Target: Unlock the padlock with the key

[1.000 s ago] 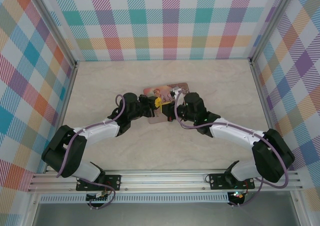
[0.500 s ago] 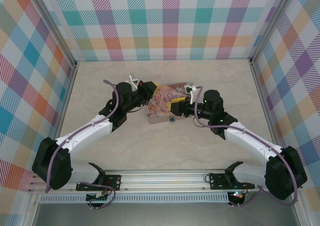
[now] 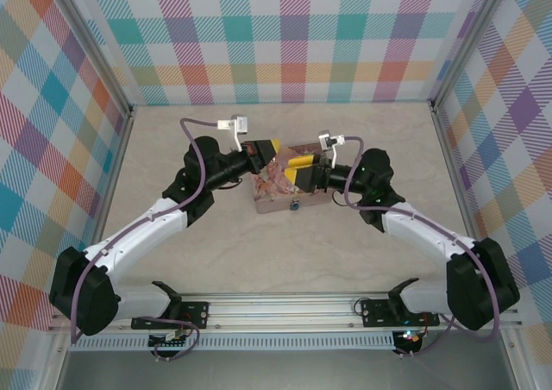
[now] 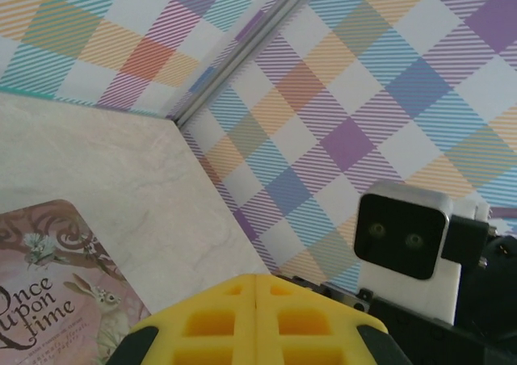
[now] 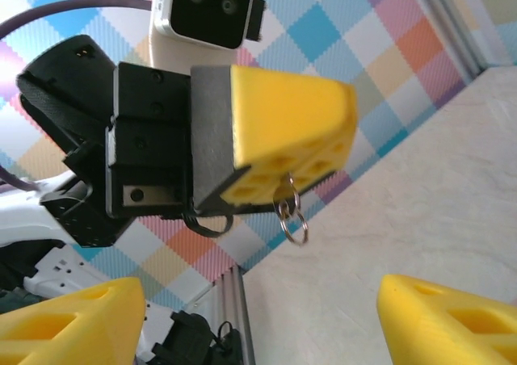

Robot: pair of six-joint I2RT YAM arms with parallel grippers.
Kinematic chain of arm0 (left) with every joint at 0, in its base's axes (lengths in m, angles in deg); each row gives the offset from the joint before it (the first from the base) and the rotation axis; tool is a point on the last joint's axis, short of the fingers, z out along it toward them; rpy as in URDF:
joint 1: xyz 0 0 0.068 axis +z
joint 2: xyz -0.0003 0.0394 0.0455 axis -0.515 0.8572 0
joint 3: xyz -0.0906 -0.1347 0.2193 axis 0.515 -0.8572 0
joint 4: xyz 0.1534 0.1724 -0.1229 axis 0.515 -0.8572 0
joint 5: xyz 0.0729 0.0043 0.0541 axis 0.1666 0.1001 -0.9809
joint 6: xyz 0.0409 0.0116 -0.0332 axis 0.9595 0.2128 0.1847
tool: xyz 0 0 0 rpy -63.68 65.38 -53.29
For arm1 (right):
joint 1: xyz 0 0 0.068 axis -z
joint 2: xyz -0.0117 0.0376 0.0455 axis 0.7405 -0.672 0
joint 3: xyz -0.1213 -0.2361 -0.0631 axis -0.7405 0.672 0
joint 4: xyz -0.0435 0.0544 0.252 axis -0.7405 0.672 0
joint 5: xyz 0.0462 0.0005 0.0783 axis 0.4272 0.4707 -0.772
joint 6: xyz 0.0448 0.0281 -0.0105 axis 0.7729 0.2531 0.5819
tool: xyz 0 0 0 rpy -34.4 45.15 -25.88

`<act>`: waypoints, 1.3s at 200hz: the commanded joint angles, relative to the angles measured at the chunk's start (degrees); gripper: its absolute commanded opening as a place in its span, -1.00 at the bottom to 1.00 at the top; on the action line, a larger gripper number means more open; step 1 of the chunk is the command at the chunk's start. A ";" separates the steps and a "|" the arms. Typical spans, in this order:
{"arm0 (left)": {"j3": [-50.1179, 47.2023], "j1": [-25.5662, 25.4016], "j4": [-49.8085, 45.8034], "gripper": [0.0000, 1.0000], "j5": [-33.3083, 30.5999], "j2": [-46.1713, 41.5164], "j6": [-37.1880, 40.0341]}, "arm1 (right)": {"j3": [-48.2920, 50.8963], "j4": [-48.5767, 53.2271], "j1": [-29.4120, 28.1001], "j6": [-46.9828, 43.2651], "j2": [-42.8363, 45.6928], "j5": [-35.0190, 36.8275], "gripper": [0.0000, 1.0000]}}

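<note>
The key's rings hang beyond the right gripper's fingers with a gap, so closing now would miss them; the robot needs to move that gripper about 4 cm across, toward the left gripper, before it closes on them.
In the right wrist view my left gripper [image 5: 323, 131] is shut on the key [image 5: 284, 194]; its dark head pokes from under the yellow fingers and two small rings [image 5: 294, 220] dangle below. My right gripper [image 5: 260, 294] stands open and holds nothing, facing the left one. From above, the left gripper [image 3: 267, 148] and the right gripper [image 3: 295, 169] hover close together over the pink tin [image 3: 278, 191]. The padlock [image 3: 295, 205] is a tiny teal speck at the tin's near edge. In the left wrist view the left gripper [image 4: 256, 279] has its yellow fingers pressed together.
The pink tin [image 4: 48, 300] lies mid-table on the pale marbled surface [image 3: 362, 140]. Checked walls [image 3: 285, 36] close in the back and both sides. A metal rail [image 3: 285, 308] runs along the near edge by the arm bases.
The right gripper has opened and drawn back to the right. The left gripper has risen and shifted back with the key, its arm stretching out.
</note>
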 commanded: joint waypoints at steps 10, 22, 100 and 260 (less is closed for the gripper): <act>1.82 -0.50 2.70 -1.00 2.56 -0.73 1.51 | -3.63 -9.09 -0.45 4.50 -4.01 -4.27 0.44; 1.85 -0.56 2.90 -1.00 2.56 -0.70 1.17 | -3.98 -10.82 -0.77 5.62 -5.31 -4.18 0.41; 1.49 -0.58 3.08 -1.00 1.99 -0.39 -0.24 | -7.28 -11.99 -2.93 6.63 -9.72 -3.57 0.09; 0.68 -0.62 1.89 -0.61 -0.06 -1.83 0.05 | -7.60 0.87 -3.20 1.36 -7.68 1.43 -0.94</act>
